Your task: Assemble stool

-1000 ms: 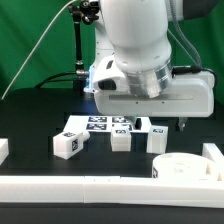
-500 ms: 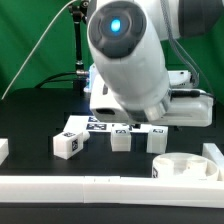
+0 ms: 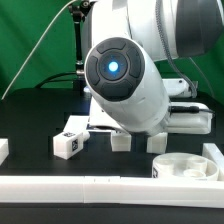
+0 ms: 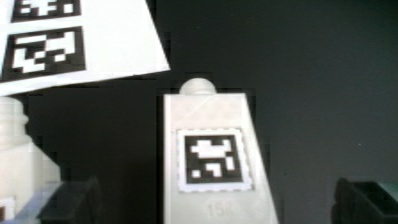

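Observation:
The stool leg's round peg has to stay free to go into the seat (image 3: 185, 170), so my gripper should grab the leg by its blunt end (image 3: 156, 144) next.
In the wrist view a white stool leg (image 4: 214, 150) with a square tag lies lengthwise between my fingers. My gripper (image 4: 217, 205) is open, with one dark fingertip (image 4: 71, 202) on each side of the leg and not touching it. Part of a second leg (image 4: 15, 150) shows beside it. In the exterior view the arm hides the gripper. There I see one tagged leg (image 3: 68, 143) on the exterior view's left, two more legs (image 3: 121, 141) (image 3: 158, 141) under the arm, and the round seat (image 3: 185, 170) at the front right.
The marker board (image 4: 80, 45) lies just beyond the leg's tip; a corner of it shows in the exterior view (image 3: 78, 125). A long white border bar (image 3: 100, 186) runs along the front, and a short white piece (image 3: 3, 150) sits at the left edge.
The arm has turned and come down over the legs. Its big joint now fills the middle of the exterior view, hiding the gripper and most of the marker board.

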